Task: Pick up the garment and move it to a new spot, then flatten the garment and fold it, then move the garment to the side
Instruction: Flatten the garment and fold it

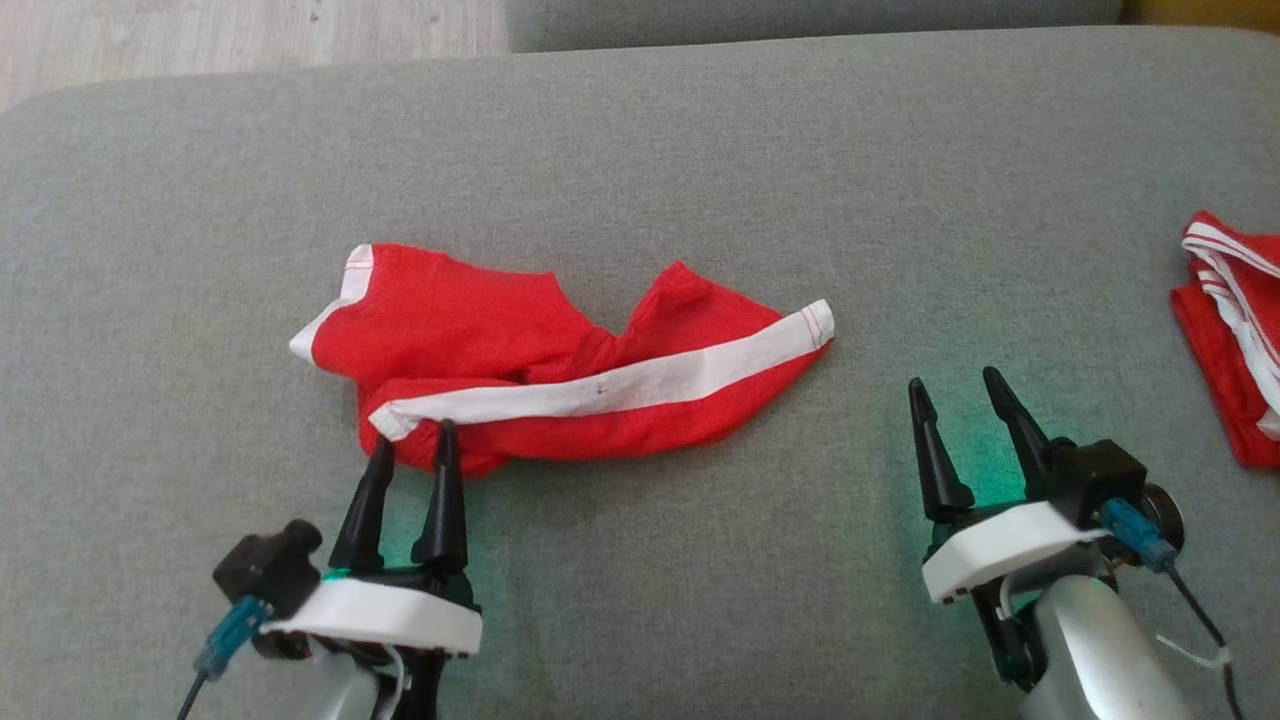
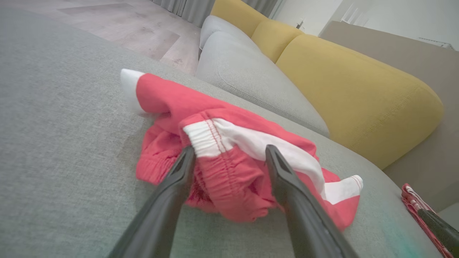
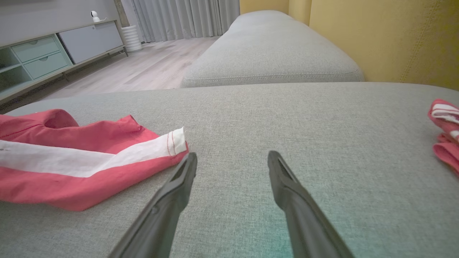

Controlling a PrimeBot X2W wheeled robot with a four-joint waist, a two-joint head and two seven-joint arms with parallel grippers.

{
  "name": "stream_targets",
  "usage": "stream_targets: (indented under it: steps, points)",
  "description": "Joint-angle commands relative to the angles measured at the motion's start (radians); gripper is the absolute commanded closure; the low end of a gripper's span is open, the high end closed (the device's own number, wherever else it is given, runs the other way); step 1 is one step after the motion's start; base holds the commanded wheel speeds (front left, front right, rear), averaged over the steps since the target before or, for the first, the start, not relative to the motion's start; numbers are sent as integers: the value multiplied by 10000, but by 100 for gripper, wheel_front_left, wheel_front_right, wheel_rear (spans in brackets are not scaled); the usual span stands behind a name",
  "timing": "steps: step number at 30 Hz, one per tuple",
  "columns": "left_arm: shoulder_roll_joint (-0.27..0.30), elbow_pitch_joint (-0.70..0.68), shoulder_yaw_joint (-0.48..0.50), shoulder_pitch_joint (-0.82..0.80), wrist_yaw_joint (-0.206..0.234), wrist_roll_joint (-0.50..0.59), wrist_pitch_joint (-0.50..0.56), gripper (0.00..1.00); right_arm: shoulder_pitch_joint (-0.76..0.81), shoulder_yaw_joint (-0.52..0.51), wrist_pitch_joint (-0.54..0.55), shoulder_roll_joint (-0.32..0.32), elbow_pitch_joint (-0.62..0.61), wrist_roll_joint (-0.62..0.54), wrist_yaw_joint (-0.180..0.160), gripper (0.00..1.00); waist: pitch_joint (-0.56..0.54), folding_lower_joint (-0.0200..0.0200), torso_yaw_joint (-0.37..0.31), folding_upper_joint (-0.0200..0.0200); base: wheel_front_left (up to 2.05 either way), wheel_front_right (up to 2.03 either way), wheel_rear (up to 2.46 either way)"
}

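Observation:
The gathered waistband edge stands up and the rest lies slack, so my left gripper will take the garment by the stripe's waistband end next.
A crumpled red garment with a white stripe lies in the middle of the grey cushion. My left gripper is open at its near left end, the fingertips straddling a bunched red fold with white trim. My right gripper stands open over bare cushion, to the right of the garment's white-tipped end, with nothing between its fingers.
A second red and white cloth lies at the cushion's right edge. Beyond the cushion are a grey seat, yellow backrests and wooden floor. A low cabinet stands at the far wall.

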Motion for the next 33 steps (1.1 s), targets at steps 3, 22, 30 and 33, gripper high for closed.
stream_targets:
  steps: [3, 22, 30, 33]
  points:
    - [377, -283, -7, -533, 16, -256, -95, 0, -407, 309, -55, -20, -240, 76, -7, 0, 48, 0, -21, 0, 0, 0, 0]
    - [736, -313, -157, -1063, 16, -803, -95, 0, -597, 485, -55, -20, -303, 171, -7, 0, 377, 0, -52, 0, 0, 0, 0]
    - [724, -800, -279, -1038, 16, -617, -95, 100, -702, 669, -55, -20, -239, 293, -7, 0, 418, 0, 177, 0, 0, 0, 0]
    - [701, -922, -404, -1068, 16, -546, -95, 100, -927, 790, -55, -20, -40, 448, -7, 0, 473, 0, 340, 0, 0, 0, 0]
